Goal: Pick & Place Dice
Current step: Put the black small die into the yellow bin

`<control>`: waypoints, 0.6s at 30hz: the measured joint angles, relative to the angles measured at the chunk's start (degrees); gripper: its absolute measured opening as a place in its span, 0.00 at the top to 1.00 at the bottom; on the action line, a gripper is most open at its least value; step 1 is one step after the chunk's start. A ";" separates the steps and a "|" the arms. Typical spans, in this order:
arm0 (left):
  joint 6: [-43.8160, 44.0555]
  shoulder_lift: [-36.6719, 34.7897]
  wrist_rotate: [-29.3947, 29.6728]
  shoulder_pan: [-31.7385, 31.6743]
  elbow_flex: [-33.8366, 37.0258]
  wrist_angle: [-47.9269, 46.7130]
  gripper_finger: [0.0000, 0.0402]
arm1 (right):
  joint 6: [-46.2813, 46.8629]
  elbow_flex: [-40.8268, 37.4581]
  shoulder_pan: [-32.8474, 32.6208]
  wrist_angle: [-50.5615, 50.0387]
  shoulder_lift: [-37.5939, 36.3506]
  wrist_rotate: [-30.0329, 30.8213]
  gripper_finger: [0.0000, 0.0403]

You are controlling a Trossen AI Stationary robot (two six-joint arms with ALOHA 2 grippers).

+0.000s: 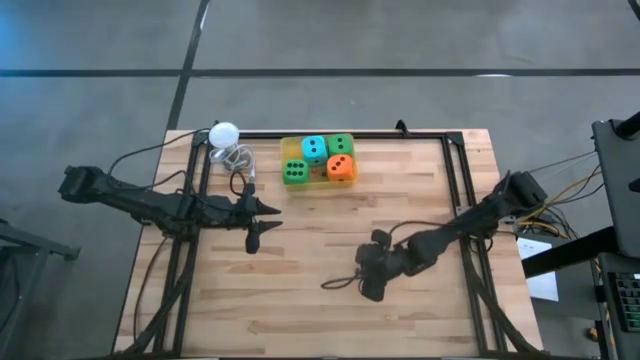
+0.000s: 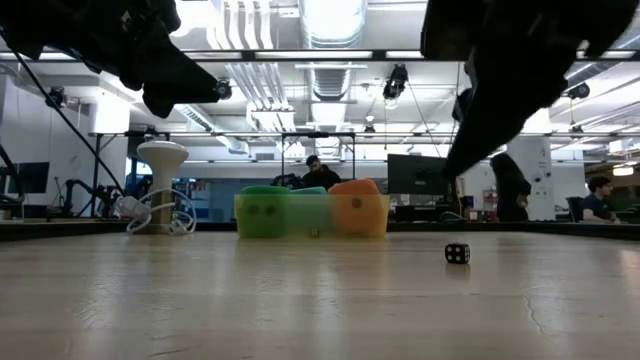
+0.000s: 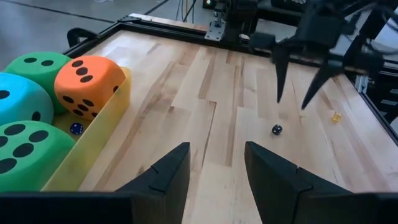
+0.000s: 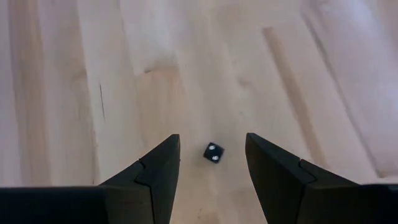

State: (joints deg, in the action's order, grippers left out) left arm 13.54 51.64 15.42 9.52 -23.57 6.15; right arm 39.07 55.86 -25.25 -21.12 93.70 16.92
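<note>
My right gripper grabs the small black die by its opposite sides next, to place it in the yellow tray (image 1: 318, 184).
Four big soft dice sit in a yellow tray (image 1: 318, 184) at the table's far middle: teal (image 1: 314, 149), green (image 1: 341, 145), green (image 1: 294, 172) and orange (image 1: 341, 168). A tiny blue die (image 3: 76, 129) lies among them. A small black die (image 4: 213, 152) rests on the bare wood right of centre. My right gripper (image 4: 212, 137) hangs open above it, pointing steeply down; its fingertips (image 3: 278, 99) stay clear of the table, one on each side of the die in its wrist view. My left gripper (image 3: 216, 146) waits open, left of centre, near the tray.
A white ball on a stand (image 1: 224, 132) with a coiled cable (image 1: 235, 157) stands at the far left. Black frame rails (image 1: 455, 170) run along the table's far, left and right sides. A small yellow piece (image 3: 336, 116) lies near the table's front edge, right of centre. Bare wood stretches across the rest of the near half.
</note>
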 joint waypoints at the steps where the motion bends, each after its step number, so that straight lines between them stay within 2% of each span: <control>1: 0.00 -0.02 0.00 0.00 0.00 -0.02 0.60 | 0.01 0.00 -0.28 0.62 0.86 0.03 0.56; 9: 0.00 0.00 0.00 0.00 0.00 -0.07 0.60 | 1.68 1.27 -0.77 1.44 8.98 0.34 0.56; 18: 0.02 0.00 0.02 0.00 0.00 -0.07 0.60 | 2.18 4.02 -1.01 -0.16 13.53 0.18 0.56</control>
State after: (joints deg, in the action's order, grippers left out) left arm 13.56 51.63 15.44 9.52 -23.57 6.09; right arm 41.25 59.88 -26.26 -21.28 107.23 17.10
